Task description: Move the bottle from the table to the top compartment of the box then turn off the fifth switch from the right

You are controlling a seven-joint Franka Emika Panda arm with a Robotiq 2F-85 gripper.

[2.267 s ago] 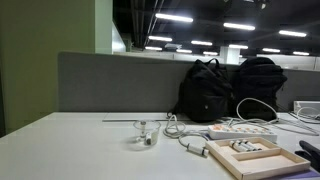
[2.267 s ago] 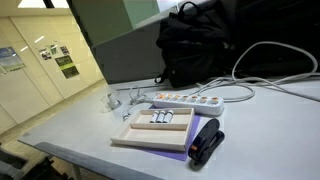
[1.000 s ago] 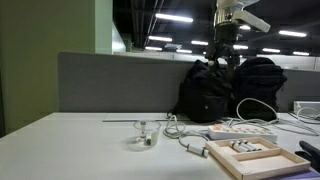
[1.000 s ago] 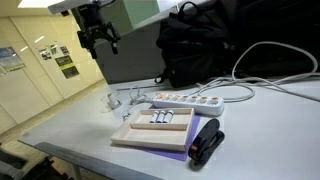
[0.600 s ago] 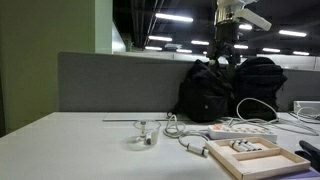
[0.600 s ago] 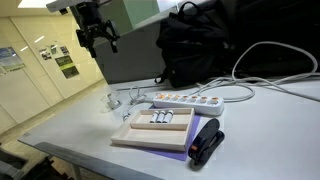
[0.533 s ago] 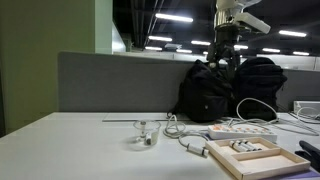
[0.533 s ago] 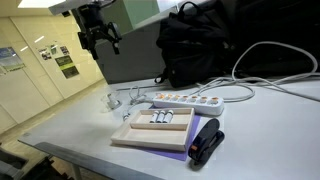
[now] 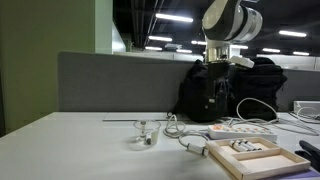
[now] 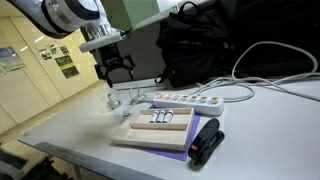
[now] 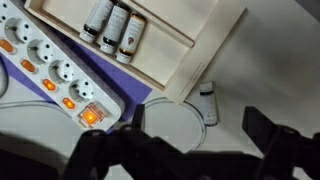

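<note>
My gripper should next hold the small white bottle (image 11: 207, 104) across its narrow sides and leave its white cap free. Then it can lay the bottle flat in the top compartment of the box.
The small white bottle (image 11: 207, 104) with a white cap lies on the white table (image 11: 270, 60), just off the corner of the light-wood box (image 11: 205, 45). The box also shows in both exterior views (image 9: 258, 156) (image 10: 150, 133) and holds three small bottles (image 11: 115, 27). My gripper (image 11: 188, 146) hangs open and empty above the bottle and a loop of white cable (image 11: 165, 125). It is well above the table in both exterior views (image 9: 215, 92) (image 10: 118, 66). The white power strip (image 11: 50, 65) lies beside the box with orange lit switches (image 11: 90, 115).
A purple mat (image 11: 138, 92) lies under the box. Two black backpacks (image 9: 235, 90) stand against the grey partition (image 9: 110, 80). A black stapler-like object (image 10: 205, 142) sits near the table's front edge. White cables (image 10: 270, 60) trail from the strip.
The arm has come down from high above the table. The gripper now hangs much lower, over the bottle and cable loop. Nothing on the table has moved.
</note>
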